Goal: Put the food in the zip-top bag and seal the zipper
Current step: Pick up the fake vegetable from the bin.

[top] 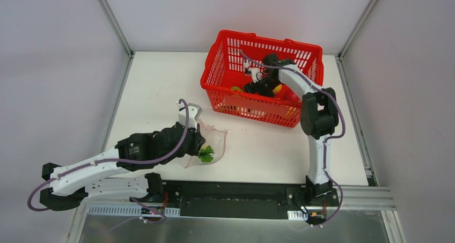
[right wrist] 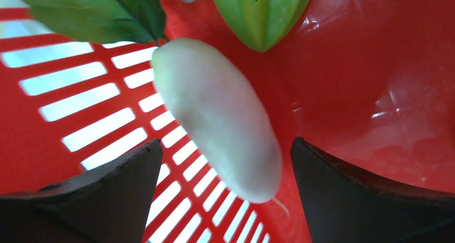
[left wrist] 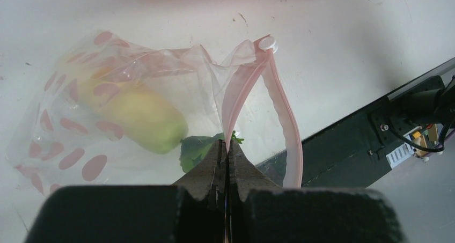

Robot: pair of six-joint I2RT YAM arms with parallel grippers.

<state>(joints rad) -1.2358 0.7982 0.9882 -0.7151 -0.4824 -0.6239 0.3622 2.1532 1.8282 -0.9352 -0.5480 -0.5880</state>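
Note:
The long white radish (right wrist: 214, 109) should go into the bag leafy end first. My right gripper should next grab it across its root-tip end (right wrist: 245, 157), away from the leaves.
The clear zip-top bag (top: 213, 137) lies on the white table, its mouth spread open. My left gripper (left wrist: 227, 144) is shut on the near side of the pinkish zipper (left wrist: 290, 119). Inside the bag lie a yellow-green piece (left wrist: 142, 117) and a green leafy piece (left wrist: 194, 149). My right gripper (top: 255, 86) reaches down into the red basket (top: 300, 52). It stands open (right wrist: 225, 142), one finger on each side of the long white radish (right wrist: 214, 109), not touching it. The radish's green leaves (right wrist: 96, 9) and another green food piece (right wrist: 260, 12) lie beyond.
More yellow and red food (top: 283, 93) sits in the basket under the right arm. The basket's slotted wall (right wrist: 80, 98) is close on the left of the right gripper. A black rail (top: 230, 192) runs along the table's near edge, just beside the bag.

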